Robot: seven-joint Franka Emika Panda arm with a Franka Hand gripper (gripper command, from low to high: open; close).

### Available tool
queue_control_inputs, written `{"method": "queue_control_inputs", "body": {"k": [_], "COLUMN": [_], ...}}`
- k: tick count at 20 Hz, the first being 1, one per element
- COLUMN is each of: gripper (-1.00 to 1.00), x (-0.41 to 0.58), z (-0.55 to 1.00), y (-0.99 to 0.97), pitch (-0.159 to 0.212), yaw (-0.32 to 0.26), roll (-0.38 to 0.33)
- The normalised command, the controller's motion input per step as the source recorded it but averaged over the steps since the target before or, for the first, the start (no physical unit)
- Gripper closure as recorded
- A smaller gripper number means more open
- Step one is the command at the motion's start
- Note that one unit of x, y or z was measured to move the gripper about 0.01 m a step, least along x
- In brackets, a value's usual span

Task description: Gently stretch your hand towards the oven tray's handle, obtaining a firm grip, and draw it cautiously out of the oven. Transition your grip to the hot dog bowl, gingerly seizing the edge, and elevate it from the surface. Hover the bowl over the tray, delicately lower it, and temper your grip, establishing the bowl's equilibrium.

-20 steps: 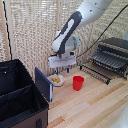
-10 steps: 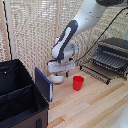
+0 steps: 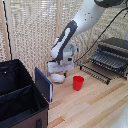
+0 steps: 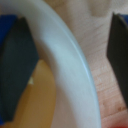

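The bowl is too wide for my fingers and has yellow-orange food (image 4: pixel 40 97) in it, so my gripper needs to grab the bowl's white rim next.
The hot dog bowl (image 3: pixel 58 76), white and shallow, sits on the wooden table next to the red cup. My gripper (image 3: pixel 58 70) is right down on it. In the wrist view its white rim (image 4: pixel 67 60) runs between my two dark fingers (image 4: pixel 17 67), with yellow-orange food (image 4: pixel 40 97) inside. My gripper (image 4: pixel 70 55) straddles the rim and is open: one finger is inside the bowl, and bare wood shows between the rim and the other finger. The oven (image 3: pixel 114 50) stands at the exterior view's right with its wire tray (image 3: pixel 107 61) drawn out over the dropped door.
A red plastic cup (image 3: pixel 78 82) stands just to the exterior view's right of the bowl. A large black box (image 3: pixel 20 97) with an upright blue book beside it is at the left. The oven door's long bar (image 3: pixel 97 73) juts toward the cup. A bamboo screen is behind.
My gripper has come down over the bowl, so the bowl's food hardly shows in the exterior view. The bowl, cup and oven tray have not moved.
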Motion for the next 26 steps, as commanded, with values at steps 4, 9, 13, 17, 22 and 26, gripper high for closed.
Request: {"method": "queue_control_inputs", "body": {"k": [4,9,13,17,22,26], "gripper": [1.00,1.00,1.00,1.00,1.00,1.00], "x": [0.154,0.091,0.000,0.000,-0.032,0.000], "z": [0.08,0.10,0.02,-0.03,0.02,0.27], "y": [0.02,0.00,0.02,0.08,0.20,0.18], "pitch": [-0.007,0.000,-0.002,0.000,0.015,-0.006], "yaw": [-0.002,0.000,0.048,0.054,0.064,0.019], "roll": [0.000,0.005,0.009,-0.002,-0.016,-0.079]}}
